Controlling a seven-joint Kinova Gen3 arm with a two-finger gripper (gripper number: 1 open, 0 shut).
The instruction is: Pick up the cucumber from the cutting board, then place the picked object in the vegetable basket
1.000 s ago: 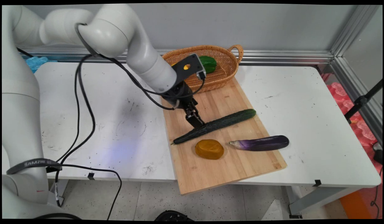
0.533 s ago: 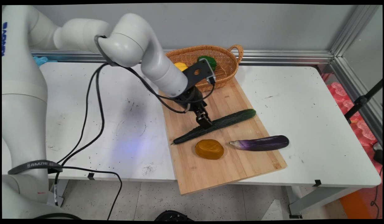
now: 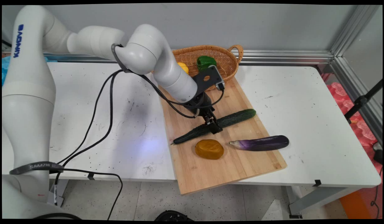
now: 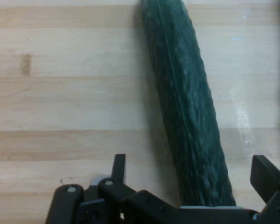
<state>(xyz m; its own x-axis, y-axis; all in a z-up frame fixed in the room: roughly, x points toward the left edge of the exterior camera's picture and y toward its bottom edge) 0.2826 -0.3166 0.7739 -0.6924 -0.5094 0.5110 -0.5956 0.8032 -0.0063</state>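
Note:
The long dark green cucumber will go into the wicker basket (image 3: 226, 63), so next my gripper needs to grab it by its middle part (image 3: 223, 122).
A long dark green cucumber (image 3: 235, 117) lies slantwise on the wooden cutting board (image 3: 210, 174). My gripper (image 3: 214, 126) is down at the cucumber's middle part. In the hand view the cucumber (image 4: 182, 93) runs up from between my two fingers over the board (image 4: 60, 93). The gripper (image 4: 191, 170) is open, one finger on each side of the cucumber with a gap on both sides. An orange-brown lump (image 3: 209, 149) lies just in front of the gripper, and a purple eggplant (image 3: 260, 143) lies to its right.
A wicker basket (image 3: 230, 67) stands at the board's far end, holding a green pepper (image 3: 206, 61) and a yellow thing (image 3: 182, 66). The board juts over the table's near edge. Black cables hang from the arm over the table's left half.
The gripper has slid to the right along the cucumber, from near its thin left part to its middle. The cucumber and the other things have not moved.

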